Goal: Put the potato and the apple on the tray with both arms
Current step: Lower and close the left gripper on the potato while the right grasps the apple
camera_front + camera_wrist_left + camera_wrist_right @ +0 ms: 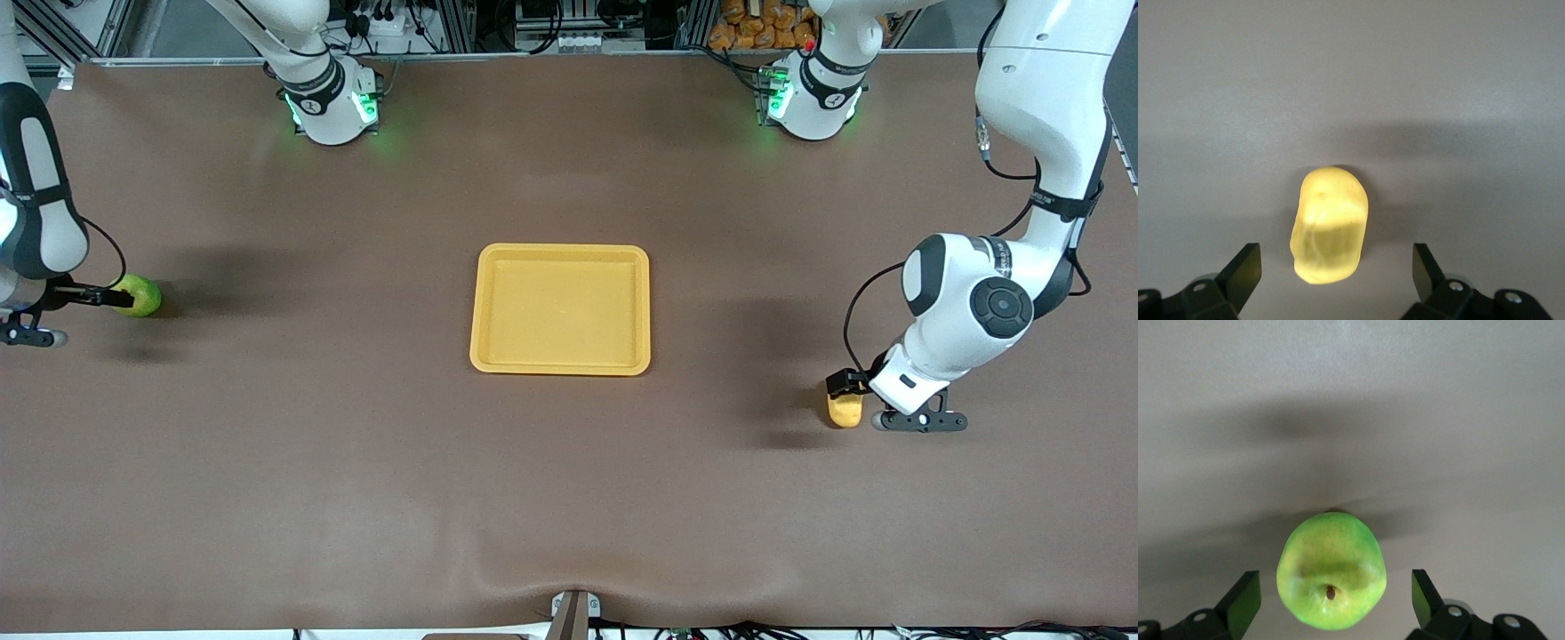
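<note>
The potato is still below my left gripper's fingers, so it is too early to close. My left gripper should lower about 6 cm first, then close on the potato.
The yellow-orange tray [560, 307] lies empty at the table's middle. The yellow-green apple [140, 296] sits on the table at the right arm's end. My right gripper [123, 298] is low at the apple, open, with the apple [1331, 570] between its fingers [1245, 600] and a gap on each side. The potato [845, 410] lies on the table at the left arm's end, nearer the front camera than the tray. My left gripper [843, 389] is low over it and open. The potato [1329, 225] is still below its fingers [1426, 270], without touching them.
The brown table mat [356, 462] stretches bare between each fruit and the tray. The two green-lit arm bases [331, 107] stand along the table edge farthest from the front camera. A small bracket [573, 613] sits at the nearest edge.
</note>
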`<action>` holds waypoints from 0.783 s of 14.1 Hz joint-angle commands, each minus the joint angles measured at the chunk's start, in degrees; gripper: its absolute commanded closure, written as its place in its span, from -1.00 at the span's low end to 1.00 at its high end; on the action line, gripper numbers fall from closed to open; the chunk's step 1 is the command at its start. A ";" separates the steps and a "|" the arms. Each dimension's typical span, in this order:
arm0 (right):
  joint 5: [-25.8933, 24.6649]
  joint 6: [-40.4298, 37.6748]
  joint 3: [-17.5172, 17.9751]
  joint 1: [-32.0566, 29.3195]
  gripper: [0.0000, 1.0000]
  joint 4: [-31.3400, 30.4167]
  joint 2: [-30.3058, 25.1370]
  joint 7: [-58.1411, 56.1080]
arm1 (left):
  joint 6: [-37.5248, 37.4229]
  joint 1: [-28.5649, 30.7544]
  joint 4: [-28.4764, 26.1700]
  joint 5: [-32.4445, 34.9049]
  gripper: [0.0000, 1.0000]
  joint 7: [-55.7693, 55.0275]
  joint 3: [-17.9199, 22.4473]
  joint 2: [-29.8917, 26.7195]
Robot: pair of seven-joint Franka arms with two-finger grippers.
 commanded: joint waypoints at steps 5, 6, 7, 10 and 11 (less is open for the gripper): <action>-1.55 8.11 0.97 -2.78 -1.00 -4.84 0.02 -3.74 | 5.46 1.06 1.46 2.60 -1.00 0.87 -0.19 4.09; -1.55 8.20 0.97 -2.86 -1.00 -4.93 0.11 -3.74 | 5.64 1.32 1.73 3.21 -1.00 0.87 -0.19 4.62; -1.55 8.20 0.97 -2.95 -1.00 -4.93 0.19 -3.74 | 5.73 1.24 1.91 4.18 -1.00 0.87 -0.19 5.06; -1.55 9.60 1.06 -3.30 -1.00 -6.33 0.28 -3.65 | 6.78 1.85 2.17 5.06 -1.00 0.87 -0.28 6.21; -1.55 9.78 0.97 -3.57 -1.00 -6.68 0.28 -3.65 | 6.78 1.59 2.17 4.98 -1.00 0.78 -0.28 6.30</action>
